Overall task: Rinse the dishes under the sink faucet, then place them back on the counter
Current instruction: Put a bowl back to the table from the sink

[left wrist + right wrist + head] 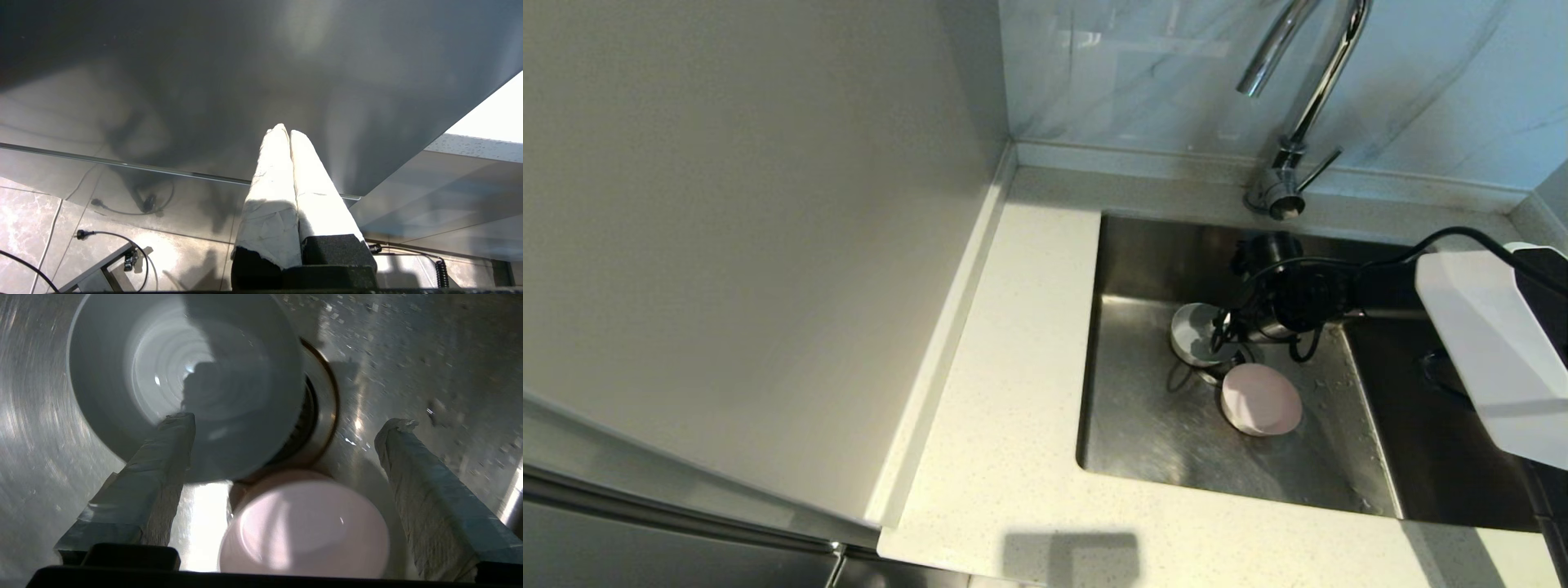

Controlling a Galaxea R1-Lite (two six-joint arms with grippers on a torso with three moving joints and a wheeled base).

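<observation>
My right gripper should grab the greyish-white bowl (184, 379) by its rim (294, 422) next. Then the bowl can be put back on the counter.
Two dishes lie on the floor of the steel sink (1143, 425), a greyish-white bowl (1194, 333) and a pale pink bowl (1260, 398), side by side at the drain strainer (322, 404). My right gripper (288, 420) reaches down into the basin from the right and hangs open just above them. One finger (163, 457) overlaps the greyish-white bowl (184, 379); the pink bowl (304, 531) lies under the gap. Nothing is gripped. The faucet (1307, 98) curves over the back of the sink. My left gripper (286, 130) is shut and empty, parked low beside a cabinet front.
The speckled counter (1013, 367) runs along the sink's left and front. A tall beige panel (752, 245) rises at the left and grey marbled wall tile (1143, 73) behind. Water drops dot the sink's right side (1339, 392). Cables lie on the floor (114, 237).
</observation>
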